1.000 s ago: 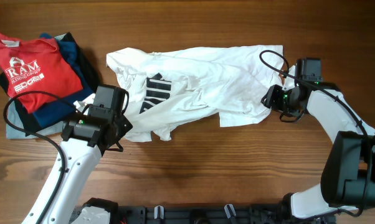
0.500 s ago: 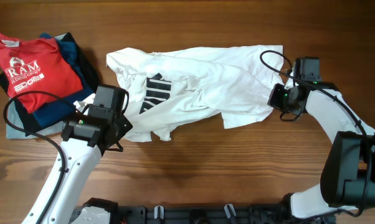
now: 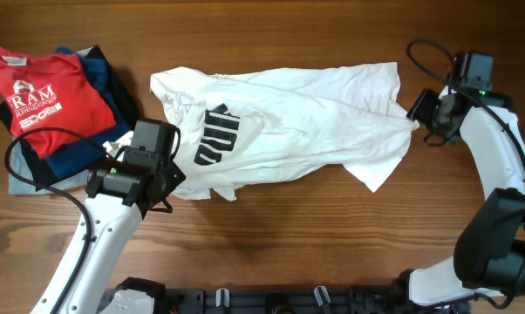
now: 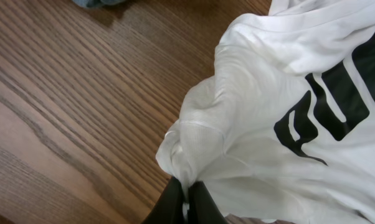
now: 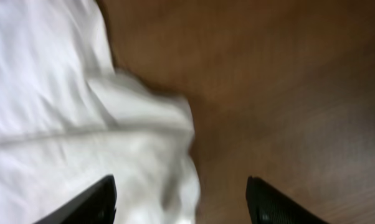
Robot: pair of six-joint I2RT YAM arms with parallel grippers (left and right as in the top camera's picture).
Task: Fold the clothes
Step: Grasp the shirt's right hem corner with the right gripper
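Observation:
I will spread and fold the white T-shirt, so I will grab its loose near corner with my right gripper next, at the T-shirt's end away from the lettering.
The clothes, a white T-shirt with black lettering, lies stretched out and crumpled across the table's middle. My left gripper is at the shirt's near left corner. In the left wrist view the gripper is shut on a bunched fold of the white cloth. My right gripper is at the shirt's right edge. In the blurred right wrist view this gripper stands open, its fingers wide apart, with the cloth's edge lying loose under and between them.
A pile of other garments sits at the far left, with a red T-shirt on top of dark blue and grey ones. A black cable loops beside the left arm. Bare wood lies in front of the shirt.
My right gripper moved right and away, drawing the shirt's right side out flatter, and its jaws have opened. The left gripper has not moved.

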